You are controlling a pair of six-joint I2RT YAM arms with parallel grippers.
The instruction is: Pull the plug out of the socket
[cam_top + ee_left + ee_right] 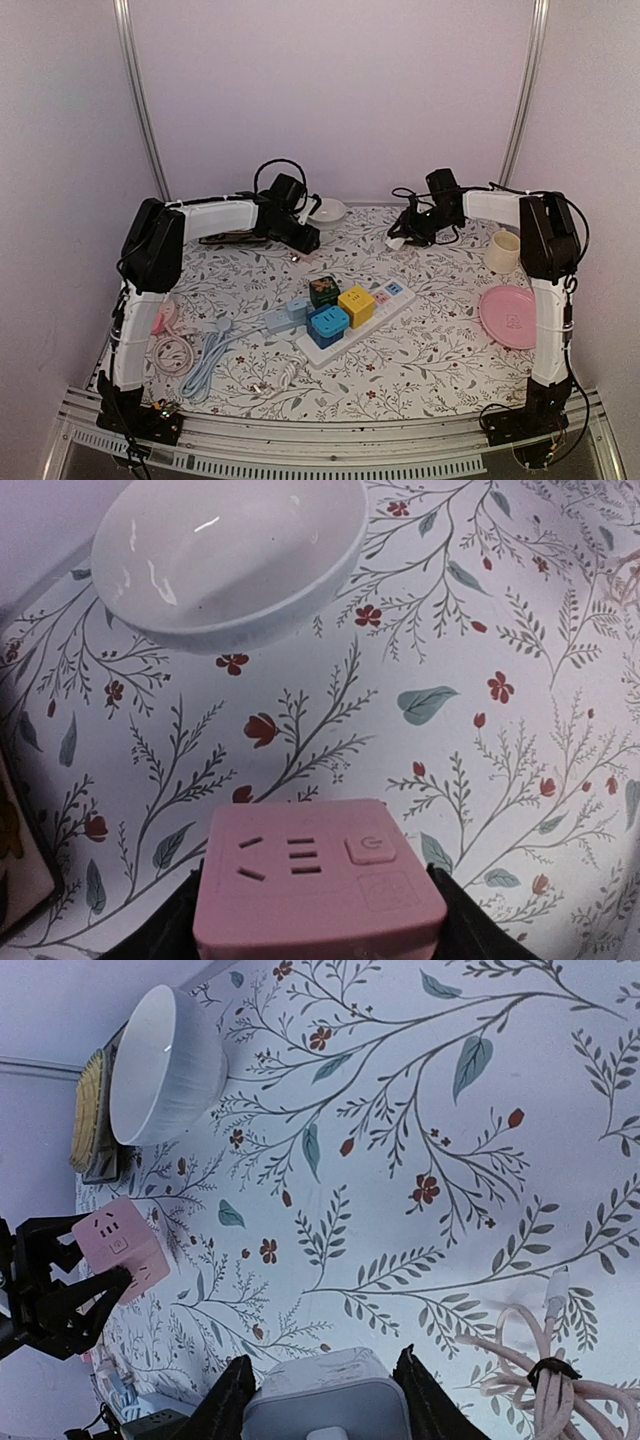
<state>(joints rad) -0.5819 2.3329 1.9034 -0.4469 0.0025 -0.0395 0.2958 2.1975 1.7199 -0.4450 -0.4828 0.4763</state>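
Observation:
The pink socket is over flat, empty tablecloth, short of the white bowl, so my left gripper can release it now.
A pink cube socket sits between the fingers of my left gripper, which is shut on its sides above the flowered tablecloth. The same pink socket shows at the left of the right wrist view, held in the black left gripper. My right gripper is shut on a white plug block. In the top view my left gripper and right gripper are at the back of the table, well apart. The plug and socket are separate.
A white bowl stands at the back, just past the pink socket. A white power strip carries blue, yellow and dark cubes mid-table. A pink plate and cream cup are at the right. A coiled pink cable lies by the plug.

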